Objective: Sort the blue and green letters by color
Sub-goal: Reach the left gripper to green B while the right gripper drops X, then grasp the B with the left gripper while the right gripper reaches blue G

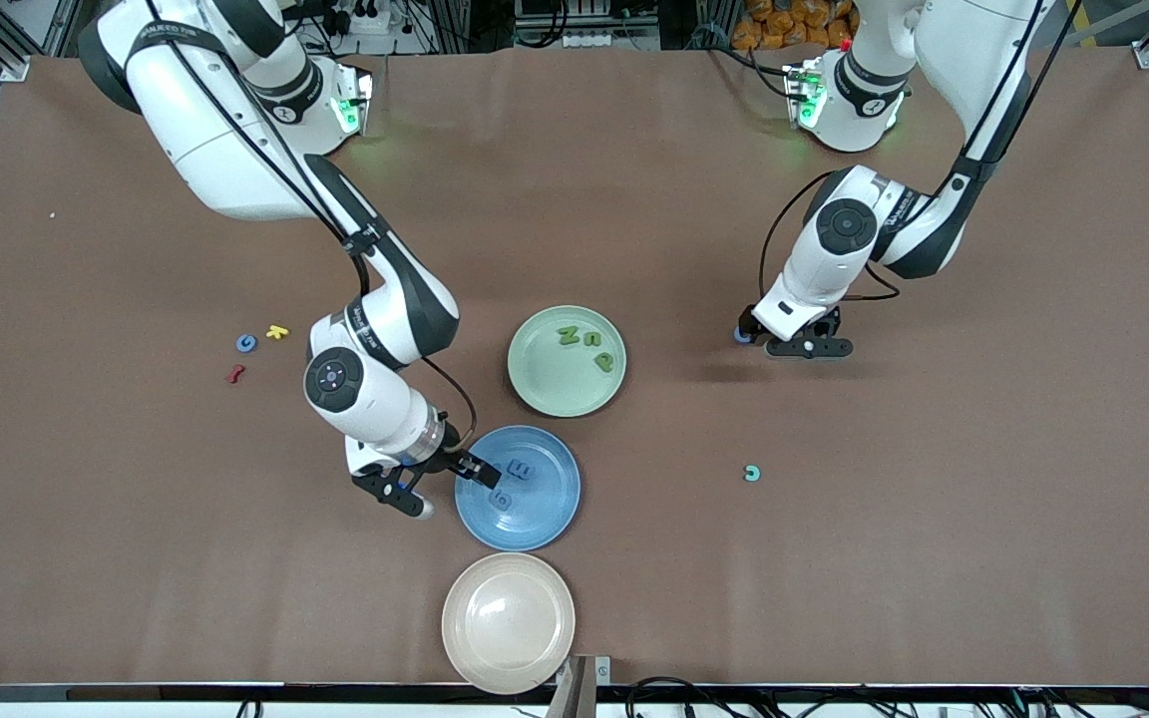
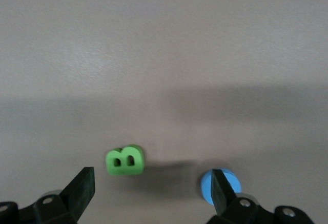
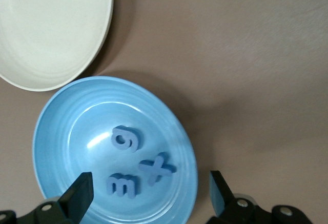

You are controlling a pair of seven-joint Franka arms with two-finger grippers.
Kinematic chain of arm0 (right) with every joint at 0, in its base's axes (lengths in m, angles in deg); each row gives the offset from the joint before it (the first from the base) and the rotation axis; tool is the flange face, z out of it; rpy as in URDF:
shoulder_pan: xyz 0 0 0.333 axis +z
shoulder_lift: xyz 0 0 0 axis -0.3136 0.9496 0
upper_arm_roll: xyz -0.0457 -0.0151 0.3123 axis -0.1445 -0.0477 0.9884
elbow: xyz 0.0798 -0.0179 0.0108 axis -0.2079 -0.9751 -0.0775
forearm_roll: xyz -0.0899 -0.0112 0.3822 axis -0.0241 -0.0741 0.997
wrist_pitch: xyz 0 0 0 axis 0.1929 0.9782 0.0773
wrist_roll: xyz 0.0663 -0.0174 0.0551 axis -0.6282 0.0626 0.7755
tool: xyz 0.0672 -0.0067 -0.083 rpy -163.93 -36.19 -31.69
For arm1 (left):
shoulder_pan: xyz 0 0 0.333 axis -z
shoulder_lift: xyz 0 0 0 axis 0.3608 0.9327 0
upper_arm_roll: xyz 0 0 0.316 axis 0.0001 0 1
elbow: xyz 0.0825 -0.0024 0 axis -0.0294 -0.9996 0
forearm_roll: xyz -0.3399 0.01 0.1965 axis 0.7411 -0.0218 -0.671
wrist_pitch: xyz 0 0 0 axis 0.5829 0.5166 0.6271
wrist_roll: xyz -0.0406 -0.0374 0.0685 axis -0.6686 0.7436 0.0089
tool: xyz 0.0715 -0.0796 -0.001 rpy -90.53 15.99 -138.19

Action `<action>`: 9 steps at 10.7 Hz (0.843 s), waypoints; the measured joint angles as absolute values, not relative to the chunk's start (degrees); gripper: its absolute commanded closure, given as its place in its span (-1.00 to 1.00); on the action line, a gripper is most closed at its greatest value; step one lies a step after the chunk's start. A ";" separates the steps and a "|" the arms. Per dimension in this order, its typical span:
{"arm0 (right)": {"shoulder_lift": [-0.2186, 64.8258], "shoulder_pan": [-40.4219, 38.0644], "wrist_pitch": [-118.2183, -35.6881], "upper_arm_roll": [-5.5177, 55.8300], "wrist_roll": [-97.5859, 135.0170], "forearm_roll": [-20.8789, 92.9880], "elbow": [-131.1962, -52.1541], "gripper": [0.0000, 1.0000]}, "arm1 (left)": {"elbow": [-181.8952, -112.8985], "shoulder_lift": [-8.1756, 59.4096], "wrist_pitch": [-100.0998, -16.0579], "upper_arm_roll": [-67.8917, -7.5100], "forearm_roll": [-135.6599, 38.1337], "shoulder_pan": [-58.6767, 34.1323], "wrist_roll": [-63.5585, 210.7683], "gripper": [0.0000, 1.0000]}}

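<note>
The green B goes on the green plate point(image 1: 555, 391) next: my left gripper should grab its top and bottom ends.
My right gripper point(image 1: 450, 484) hangs open and empty over the blue plate point(image 1: 535, 521), which holds three blue letters: an m point(image 3: 123, 184), an X point(image 3: 157, 168) and a 9-shaped one point(image 3: 124, 138). The green plate point(image 1: 555, 391) holds three green letters point(image 1: 586, 345). My left gripper point(image 1: 772, 340) is open, low over the table toward the left arm's end. A green B point(image 2: 124, 161) lies between its fingers, and a round blue letter point(image 2: 221, 183) lies partly under one fingertip. The B is hidden in the front view. The right gripper point(image 3: 148, 196) and left gripper point(image 2: 151, 193) both show wide jaws.
An empty cream plate point(image 1: 508, 623) sits nearest the front camera. A blue letter point(image 1: 246, 343), a yellow letter point(image 1: 277, 332) and a dark red squiggle point(image 1: 234, 374) lie toward the right arm's end. A teal C point(image 1: 752, 473) lies alone, nearer the camera than the left gripper.
</note>
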State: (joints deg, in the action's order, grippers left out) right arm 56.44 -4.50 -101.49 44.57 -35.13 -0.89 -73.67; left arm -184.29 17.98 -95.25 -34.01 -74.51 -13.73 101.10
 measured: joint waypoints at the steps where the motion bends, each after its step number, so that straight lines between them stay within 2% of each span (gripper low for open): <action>1: 55.94 -5.52 -98.45 44.88 -33.60 -0.89 -73.46 -1.00 | -184.37 18.30 -96.09 -34.00 -76.07 -14.85 101.08 -1.00; 4: 51.47 -10.77 -85.80 46.34 -30.00 -0.87 -76.00 -1.00 | -184.46 20.08 -98.62 -34.00 -77.27 -16.80 100.57 -1.00; 6: 44.83 -14.68 -83.95 46.46 -20.53 -0.93 -86.66 -1.00 | -184.45 21.08 -99.33 -34.12 -77.30 -16.76 100.39 -0.99; 7: 41.17 -17.01 -83.72 46.45 -16.54 -1.08 -92.88 -1.00 | -184.45 21.30 -99.38 -34.12 -77.31 -16.82 99.70 0.42; 8: 37.55 -19.44 -83.52 46.43 -13.88 -3.48 -99.08 -1.00 | -184.47 21.39 -99.39 -34.11 -77.31 -17.24 98.83 0.99; 9: 34.29 -21.86 -83.50 46.43 -12.53 -7.52 -104.92 -1.00 | -184.47 21.42 -99.40 -34.10 -77.31 -18.08 97.94 1.00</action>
